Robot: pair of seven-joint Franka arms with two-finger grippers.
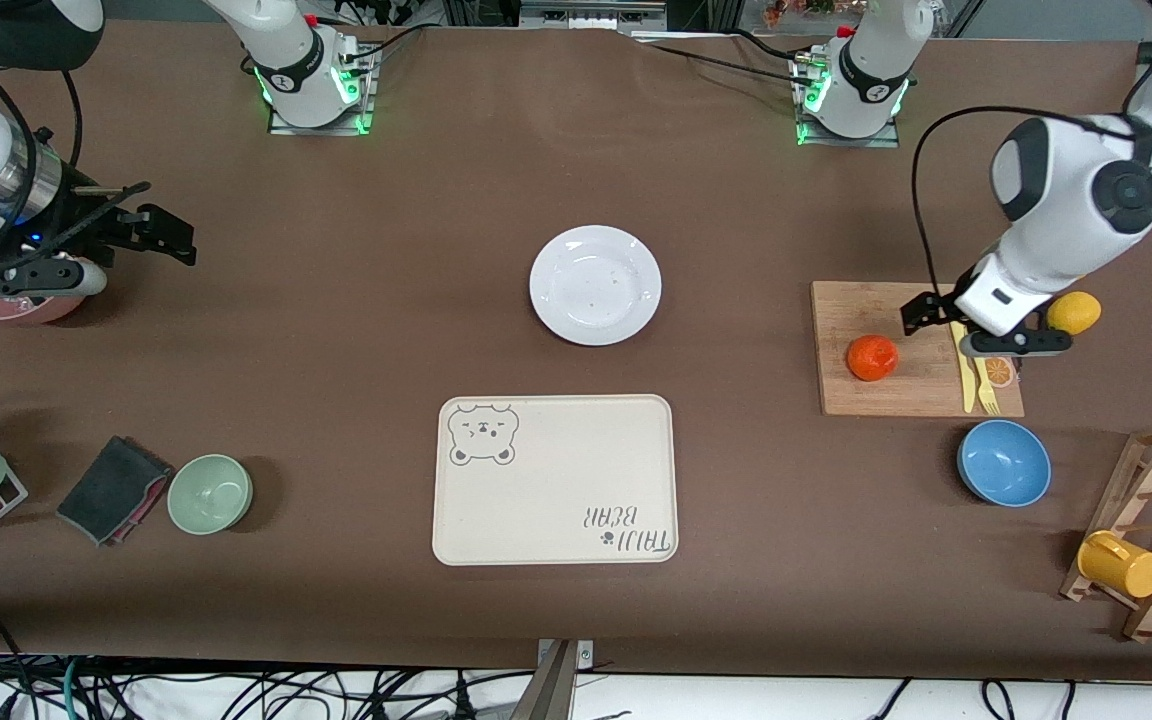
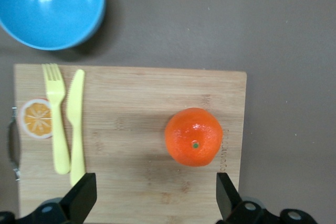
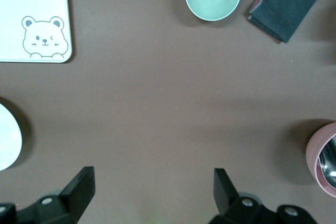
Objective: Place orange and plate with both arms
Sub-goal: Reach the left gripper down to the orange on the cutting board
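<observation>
The left gripper grabs the orange by its round body (image 1: 872,358) next, to put the orange on the white plate (image 1: 595,284).
The orange (image 1: 872,357) lies on a wooden cutting board (image 1: 921,395) toward the left arm's end of the table. My left gripper (image 1: 971,330) hangs open over the board, beside the orange. In the left wrist view the orange (image 2: 193,137) sits just ahead of the open gripper (image 2: 155,195), close to one finger. The white plate (image 1: 595,284) lies empty mid-table; its edge shows in the right wrist view (image 3: 8,137). My right gripper (image 1: 151,232) is open and empty over bare table at the right arm's end (image 3: 152,192).
A bear-printed tray (image 1: 556,480) lies nearer the camera than the plate. A yellow fork and knife (image 1: 976,375) are on the board, and a lemon (image 1: 1074,312) is beside it. Around it are a blue bowl (image 1: 1004,462), green bowl (image 1: 210,492), dark cloth (image 1: 114,488), pink bowl (image 1: 11,305) and mug rack (image 1: 1136,540).
</observation>
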